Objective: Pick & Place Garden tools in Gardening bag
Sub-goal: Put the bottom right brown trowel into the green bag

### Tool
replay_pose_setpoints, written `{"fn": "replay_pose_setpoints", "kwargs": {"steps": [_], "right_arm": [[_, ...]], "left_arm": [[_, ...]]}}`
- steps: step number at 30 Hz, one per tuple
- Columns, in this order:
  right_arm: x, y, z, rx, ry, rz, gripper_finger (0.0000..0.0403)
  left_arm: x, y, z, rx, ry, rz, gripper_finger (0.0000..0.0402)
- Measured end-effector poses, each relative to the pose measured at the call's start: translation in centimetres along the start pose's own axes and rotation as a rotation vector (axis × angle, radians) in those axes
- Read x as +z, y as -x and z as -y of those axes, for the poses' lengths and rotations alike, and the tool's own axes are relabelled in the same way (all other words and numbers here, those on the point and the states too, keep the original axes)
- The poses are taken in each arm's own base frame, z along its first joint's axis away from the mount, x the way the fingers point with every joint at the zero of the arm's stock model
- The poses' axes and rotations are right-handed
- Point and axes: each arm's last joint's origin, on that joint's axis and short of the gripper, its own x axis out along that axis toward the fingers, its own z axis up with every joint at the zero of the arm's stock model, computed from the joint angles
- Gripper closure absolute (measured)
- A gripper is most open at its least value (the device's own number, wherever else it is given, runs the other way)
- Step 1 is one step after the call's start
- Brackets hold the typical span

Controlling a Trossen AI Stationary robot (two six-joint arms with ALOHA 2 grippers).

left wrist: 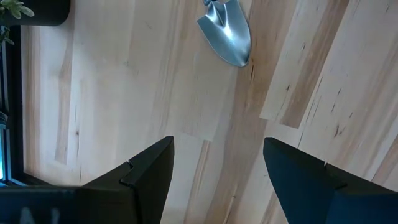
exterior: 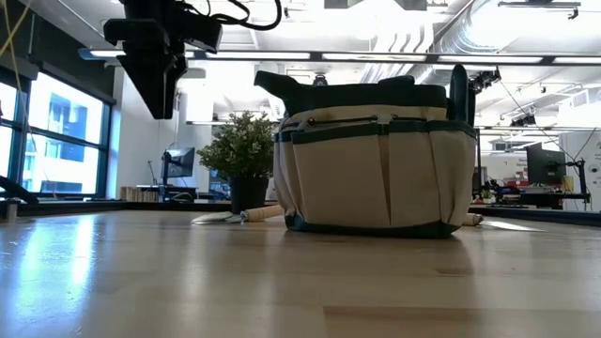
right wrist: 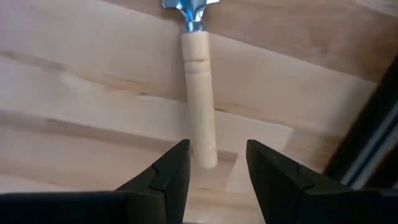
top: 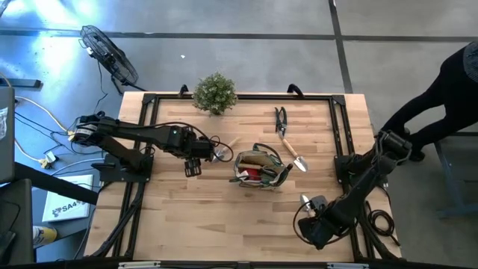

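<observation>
The right gripper needs to go lower before it closes on the handle. Its fingers are above the wooden handle (right wrist: 203, 140), so they would miss the handle if they closed now.
The olive and tan gardening bag (top: 260, 170) (exterior: 376, 160) stands mid-table, with a red piece (top: 254, 173) and tool handles in its mouth. Left of it lies a trowel (top: 220, 154), whose blade (left wrist: 227, 37) lies flat on the wood. My left gripper (top: 193, 166) (left wrist: 217, 177) hangs open above bare table beside it. Pruners (top: 281, 119) and another trowel (top: 293, 153) lie to the right of the bag and behind it. Near the right front, a wooden-handled tool (top: 305, 200) (right wrist: 199, 93) lies flat. My right gripper (top: 317, 220) (right wrist: 217, 165) is open, pointing down, fingers straddling the handle's free end.
A bushy potted plant (top: 215, 93) (exterior: 246, 150) stands at the far edge, left of centre. A black frame rail (right wrist: 367, 137) runs close beside my right gripper. A person (top: 441, 97) stands beyond the table's right side. Bare wood lies along the near edge (top: 209, 232).
</observation>
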Motion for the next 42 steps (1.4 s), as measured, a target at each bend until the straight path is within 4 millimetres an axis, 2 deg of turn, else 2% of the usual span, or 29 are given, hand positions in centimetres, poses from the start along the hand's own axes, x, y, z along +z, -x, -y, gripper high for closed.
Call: {"fn": "replay_pose_setpoints", "kwargs": {"steps": [10,19,31,37,42], "right_arm": [[0.7,-2.6,-0.1,0.079,-0.012,-0.054,0.0254],[1.2,-3.8,0.5,0.067,-0.021,-0.054,0.0255],[1.1,-3.8,0.5,0.061,-0.011,-0.074,0.0343],[1.1,-3.9,0.4,0.051,0.014,-0.086,0.0344],[0.9,-4.8,0.5,-0.013,0.086,-0.105,0.0356]], "left_arm": [[0.1,0.0,0.0,-0.001,0.002,0.007,0.0162],[0.1,0.0,0.0,-0.004,0.004,0.015,0.0162],[0.1,0.0,0.0,-0.003,0.004,0.015,0.0162],[0.1,0.0,0.0,-0.003,0.004,0.015,0.0162],[0.1,0.0,0.0,-0.003,0.001,0.014,0.0162]]}}
